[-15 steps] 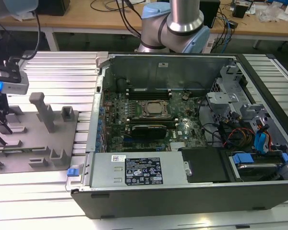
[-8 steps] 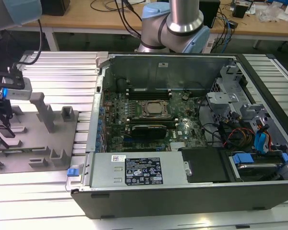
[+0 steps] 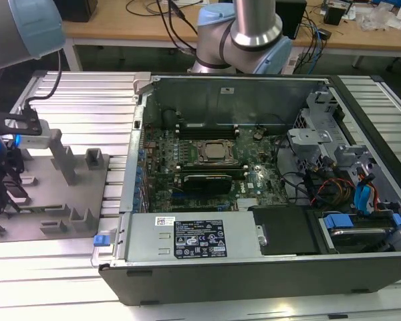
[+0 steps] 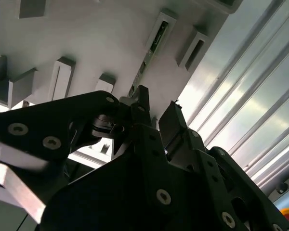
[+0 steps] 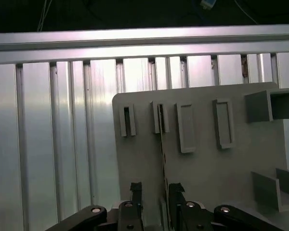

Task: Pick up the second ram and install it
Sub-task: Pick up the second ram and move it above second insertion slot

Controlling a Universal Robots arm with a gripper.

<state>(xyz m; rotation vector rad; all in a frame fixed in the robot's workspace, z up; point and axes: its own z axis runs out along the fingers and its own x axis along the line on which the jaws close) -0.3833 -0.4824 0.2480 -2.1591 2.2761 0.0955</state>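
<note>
The robot's gripper next needs to grab the second ram by its long exposed edge (image 5: 165, 179), so that it can install the ram on the motherboard.
The second ram (image 5: 162, 144) is a thin dark stick standing on edge in a slotted grey holder block (image 5: 159, 118) on the grey holder plate (image 5: 202, 173). In both wrist views my gripper (image 5: 155, 188) is open, with one black finger on each side of the stick's near end. A gap shows between the stick and the fingertips (image 5: 176, 190). In the second wrist view the ram (image 4: 149, 53) runs from its holder block down to my gripper (image 4: 156, 109). In the exterior view my gripper (image 3: 3, 190) hangs over the plate (image 3: 60, 194) at the exterior view's far left.
The open computer case (image 3: 254, 267) lies to the exterior view's right of the plate, with the motherboard and its processor socket (image 3: 210, 152) inside. Several other grey holder blocks (image 5: 224, 122) stand on the plate. Ribbed aluminium table (image 5: 53, 134) surrounds it. The arm's base (image 3: 240, 40) stands behind the case.
</note>
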